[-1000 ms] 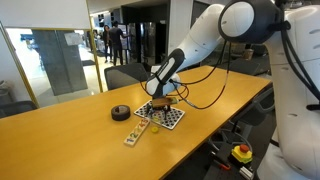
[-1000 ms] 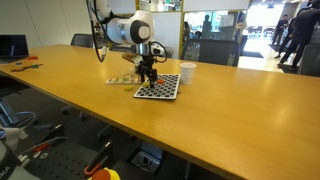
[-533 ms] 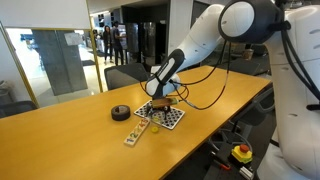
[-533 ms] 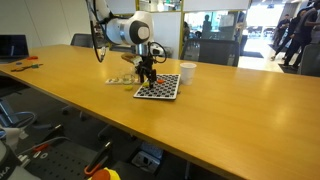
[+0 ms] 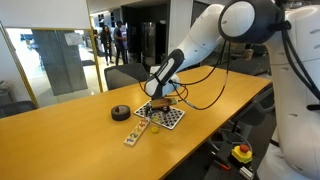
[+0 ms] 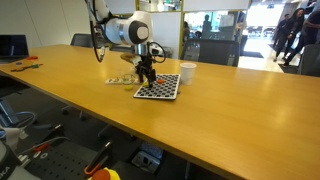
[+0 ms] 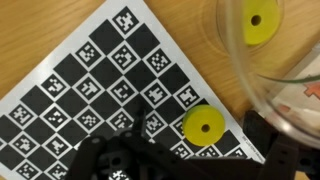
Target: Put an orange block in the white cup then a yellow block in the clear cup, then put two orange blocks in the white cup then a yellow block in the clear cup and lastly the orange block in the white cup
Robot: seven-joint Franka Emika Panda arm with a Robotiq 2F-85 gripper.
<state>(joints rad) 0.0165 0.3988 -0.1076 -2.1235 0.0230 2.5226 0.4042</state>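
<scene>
The yellow block (image 7: 204,125) has my fingers down on either side of it in the wrist view. My gripper should close now, and it would hold the block.
In the wrist view a yellow round block (image 7: 204,125) with a centre hole lies on the checkered marker board (image 7: 90,80). My gripper (image 7: 195,148) is open just above the board, with one dark finger on each side of this block. The clear cup (image 7: 240,75) stands at the board's corner and holds another yellow block (image 7: 260,22). The white cup (image 6: 187,72) stands behind the board (image 6: 158,89) in an exterior view. My gripper (image 6: 148,78) (image 5: 160,101) hangs low over the board in both exterior views. An orange round block lies on the board in the second exterior view.
A black tape roll (image 5: 120,112) lies on the wooden table beside the board (image 5: 161,116). A narrow strip with small pieces (image 5: 135,133) lies near it and also shows in an exterior view (image 6: 120,80). Chairs stand behind the table.
</scene>
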